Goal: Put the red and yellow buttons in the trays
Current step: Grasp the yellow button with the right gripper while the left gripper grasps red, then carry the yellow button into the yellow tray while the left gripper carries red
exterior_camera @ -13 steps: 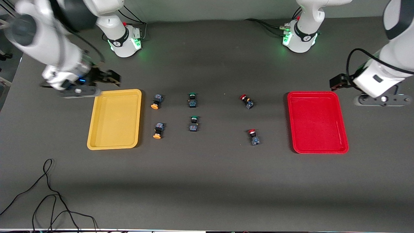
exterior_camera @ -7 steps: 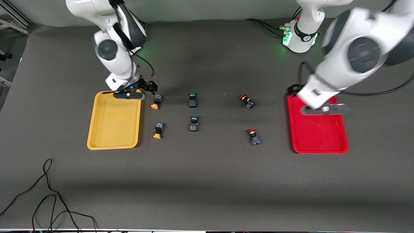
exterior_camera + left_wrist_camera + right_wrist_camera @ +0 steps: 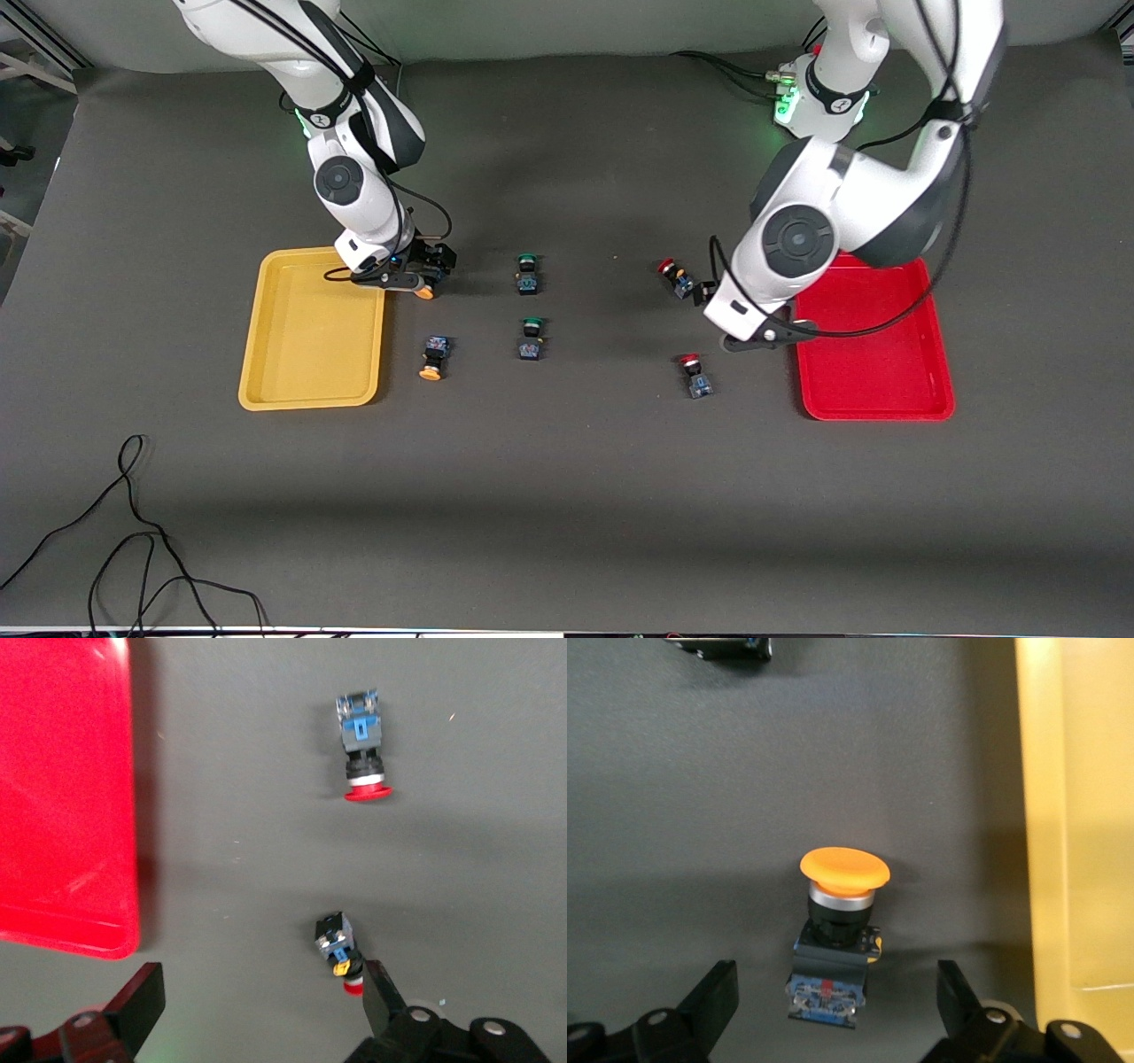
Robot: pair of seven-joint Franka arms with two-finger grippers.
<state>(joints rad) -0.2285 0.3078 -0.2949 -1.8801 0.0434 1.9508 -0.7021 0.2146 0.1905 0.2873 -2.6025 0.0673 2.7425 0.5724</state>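
Observation:
My right gripper should close on the yellow button now, as its fingers are on either side of the yellow button's dark body (image 3: 831, 967).
My right gripper (image 3: 429, 273) is open and low over the yellow button (image 3: 426, 291) that lies farther from the front camera, beside the yellow tray (image 3: 266, 354). In the right wrist view its fingers (image 3: 713, 994) straddle that button's dark body (image 3: 835, 952). The second yellow button (image 3: 431, 358) lies nearer the camera. My left gripper (image 3: 709, 297) is open, between the red tray (image 3: 873, 372) and the farther red button (image 3: 676, 276). In the left wrist view that button (image 3: 338, 950) lies just inside one finger (image 3: 383, 999). The nearer red button (image 3: 695, 374) also shows there (image 3: 361, 749).
Two green-capped switches (image 3: 527, 273) (image 3: 531, 338) lie mid-table between the yellow and red buttons. A loose black cable (image 3: 133, 532) lies near the front edge toward the right arm's end. Both trays hold nothing.
Both arms swung in from the table's ends. The right gripper moved from the yellow tray's rim to over the farther yellow button. The left gripper moved off the red tray to beside the farther red button.

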